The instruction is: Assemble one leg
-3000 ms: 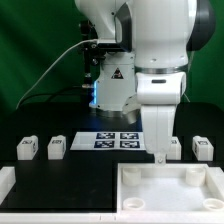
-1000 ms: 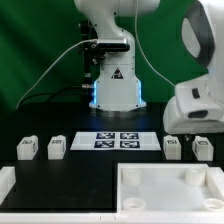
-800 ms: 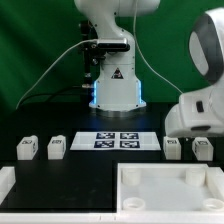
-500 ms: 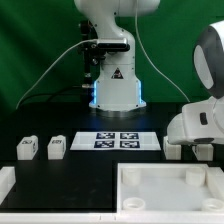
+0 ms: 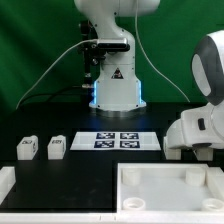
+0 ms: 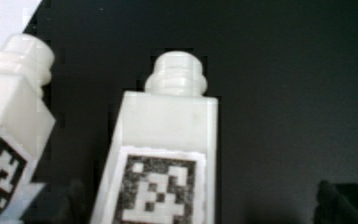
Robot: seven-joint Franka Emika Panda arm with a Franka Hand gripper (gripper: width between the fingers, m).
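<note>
My gripper has its fingers on both sides of the leg in the wrist view, so it needs to close on the tagged leg (image 6: 158, 160).
In the wrist view a white leg (image 6: 167, 150) with a black-and-white tag on its face lies lengthwise between my gripper's (image 6: 194, 205) two dark fingers, which stand wide apart on either side of it without touching it. A second leg (image 6: 12, 120) lies close beside it. In the exterior view the arm (image 5: 200, 125) is low at the exterior view's right and partly hides both of these legs and hides the gripper. Two more legs (image 5: 27, 148) (image 5: 57, 148) lie at the exterior view's left.
The marker board (image 5: 115, 140) lies in the middle of the black table. The large white tray-like piece (image 5: 150, 200) with corner holes lies at the front. Another white part (image 5: 5, 182) sits at the front left edge. The robot base (image 5: 112, 85) stands behind.
The arm has come down at the exterior view's right, over the two right-hand legs, which it now partly hides. The other parts have not moved.
</note>
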